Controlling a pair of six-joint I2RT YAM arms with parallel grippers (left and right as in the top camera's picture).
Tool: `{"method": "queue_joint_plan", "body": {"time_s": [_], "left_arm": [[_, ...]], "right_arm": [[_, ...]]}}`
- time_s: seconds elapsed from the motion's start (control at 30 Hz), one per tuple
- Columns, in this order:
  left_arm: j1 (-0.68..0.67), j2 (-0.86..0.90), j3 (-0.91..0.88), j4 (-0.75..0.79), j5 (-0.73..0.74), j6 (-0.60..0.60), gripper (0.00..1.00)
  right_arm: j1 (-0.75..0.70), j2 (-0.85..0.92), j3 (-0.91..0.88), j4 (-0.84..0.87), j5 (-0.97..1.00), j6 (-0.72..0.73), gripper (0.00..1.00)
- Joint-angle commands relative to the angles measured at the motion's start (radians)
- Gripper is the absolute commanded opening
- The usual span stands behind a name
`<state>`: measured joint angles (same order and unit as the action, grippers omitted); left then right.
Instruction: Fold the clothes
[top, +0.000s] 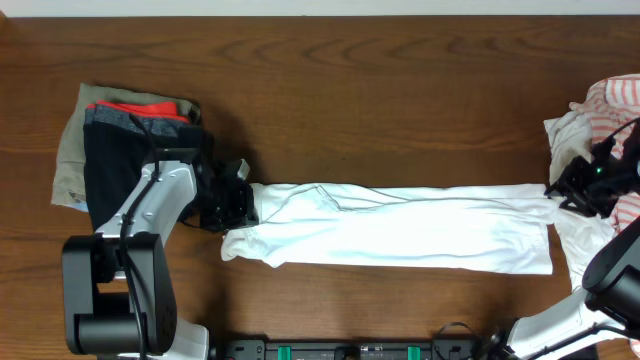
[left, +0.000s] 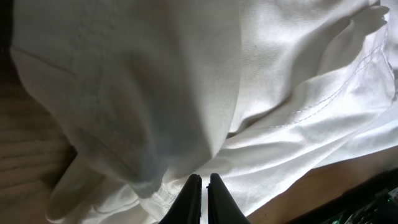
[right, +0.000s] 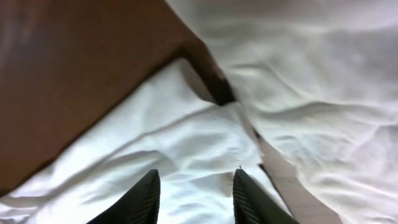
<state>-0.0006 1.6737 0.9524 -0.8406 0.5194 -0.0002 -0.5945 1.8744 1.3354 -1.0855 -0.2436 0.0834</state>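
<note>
The white trousers have one end nearest the striped garment. My right gripper will pinch the trousers by that end next, to fold it inward.
The clothes on the table are chiefly a pair of white trousers (top: 400, 225), lying as a long flat band across the middle. My left gripper (top: 243, 203) sits at its left end. In the left wrist view the fingers (left: 203, 177) are pressed together, with the trousers' folds bunching in at their tips. My right gripper (top: 565, 195) hovers over the trousers' right end. Its fingers (right: 196, 171) stand apart above the flat cloth (right: 186, 137) with nothing pinched. A white orange-striped garment (top: 612, 100) lies crumpled at the far right.
A stack of folded garments in khaki, black and red (top: 120, 140) sits at the left, just behind my left arm. More white fabric (right: 311, 74) from the right-hand heap lies beside the trousers' end. Bare brown tabletop (top: 350, 100) runs along the back.
</note>
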Motion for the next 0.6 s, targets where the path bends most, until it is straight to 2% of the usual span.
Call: {"method": "queue_joint_plan", "body": {"time_s": [0.0, 0.3, 0.57], "left_arm": [[0.006, -0.004, 0.014, -0.003, -0.008, 0.006, 0.07], [0.006, -0.004, 0.014, -0.003, -0.008, 0.006, 0.07], [0.006, -0.004, 0.014, -0.003, -0.008, 0.006, 0.07]], "right_arm": [[-0.02, -0.011, -0.069, 0.001, 0.012, -0.058, 0.38], [-0.02, -0.011, -0.227, 0.125, 0.012, -0.055, 0.4], [-0.02, -0.011, -0.239, 0.148, 0.082, -0.055, 0.42]]}}
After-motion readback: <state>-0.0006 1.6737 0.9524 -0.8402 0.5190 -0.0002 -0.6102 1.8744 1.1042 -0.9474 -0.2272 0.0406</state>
